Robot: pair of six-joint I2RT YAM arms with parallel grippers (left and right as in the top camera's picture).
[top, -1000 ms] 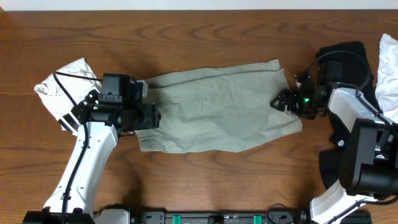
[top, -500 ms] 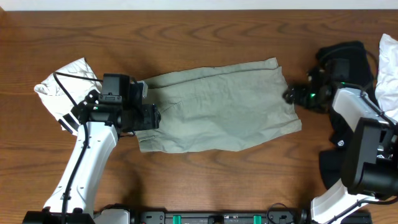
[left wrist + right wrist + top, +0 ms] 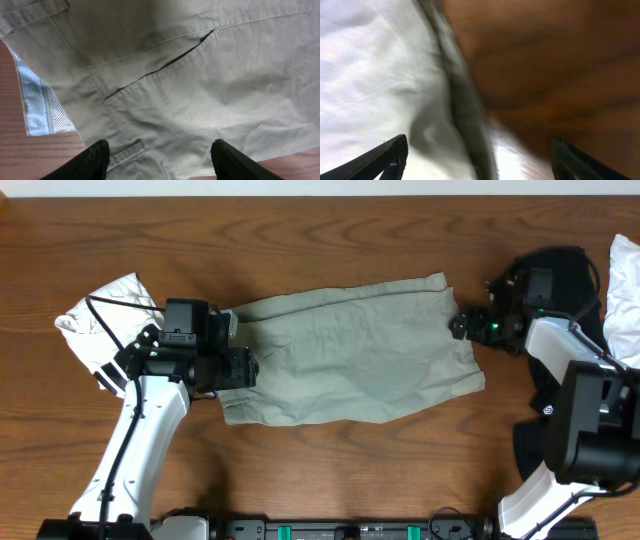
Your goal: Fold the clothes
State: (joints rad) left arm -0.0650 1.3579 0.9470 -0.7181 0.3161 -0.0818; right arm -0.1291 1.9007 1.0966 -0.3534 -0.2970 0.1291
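I should next grab the pale green shorts (image 3: 350,355) by the hem edge with my right gripper, to fold the legs over toward the waistband.
Pale green shorts (image 3: 350,355) lie flat and spread across the middle of the wooden table. My left gripper (image 3: 243,367) is open over their left end, above the waistband, belt loop and pocket slit (image 3: 160,65). My right gripper (image 3: 462,326) is open just off the shorts' right hem, near the upper right corner. In the right wrist view the hem edge (image 3: 462,100) runs blurred between the fingers, with bare wood to its right.
A white garment (image 3: 100,315) lies bunched at the left behind my left arm. A black garment (image 3: 570,275) and another white one (image 3: 625,290) lie at the right edge. The table (image 3: 330,230) is dark wood.
My right gripper drew back to the right off the shorts' right edge, then shifted slightly left and up to the hem corner. The left arm has not moved.
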